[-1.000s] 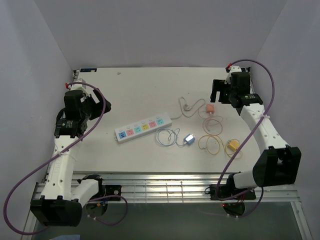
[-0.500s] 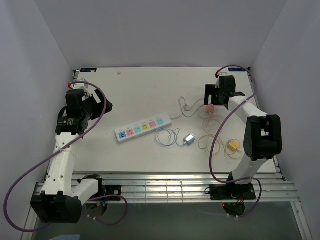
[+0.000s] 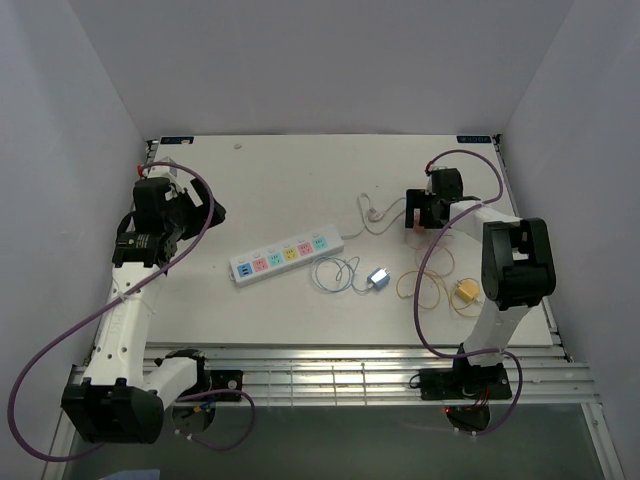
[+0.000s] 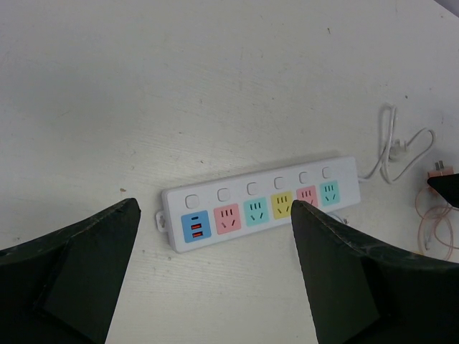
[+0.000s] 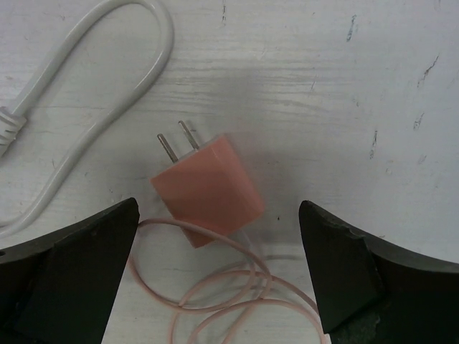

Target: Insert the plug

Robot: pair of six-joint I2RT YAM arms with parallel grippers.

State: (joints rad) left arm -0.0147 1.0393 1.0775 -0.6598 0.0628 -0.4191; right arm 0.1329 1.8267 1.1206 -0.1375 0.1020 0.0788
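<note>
The pink plug's body (image 5: 208, 190) is between my right gripper's fingers, so they would close on it instead of on its cable end if they closed now. My right gripper needs to go back about 2 cm toward my base before it closes.
A white power strip (image 3: 287, 256) with coloured sockets lies mid-table, also seen in the left wrist view (image 4: 262, 204). A pink plug (image 5: 208, 190) lies flat on the table, prongs pointing away from the wrist, its pink cable (image 5: 237, 287) coiled beside it. My right gripper (image 5: 217, 206) (image 3: 420, 215) hangs open just above this plug, one finger on each side, touching nothing. My left gripper (image 4: 215, 208) (image 3: 205, 210) is open and held high to the left of the strip, with nothing between its fingers.
A blue plug (image 3: 378, 278) with a coiled cable lies right of the strip. A yellow plug (image 3: 466, 291) with yellow cable loops sits near the right arm. The strip's white cord (image 3: 375, 213) (image 5: 93, 107) loops beside the pink plug.
The right arm folded inward and came down over the pink plug, its jaws widening slightly. The left arm stayed almost still.
</note>
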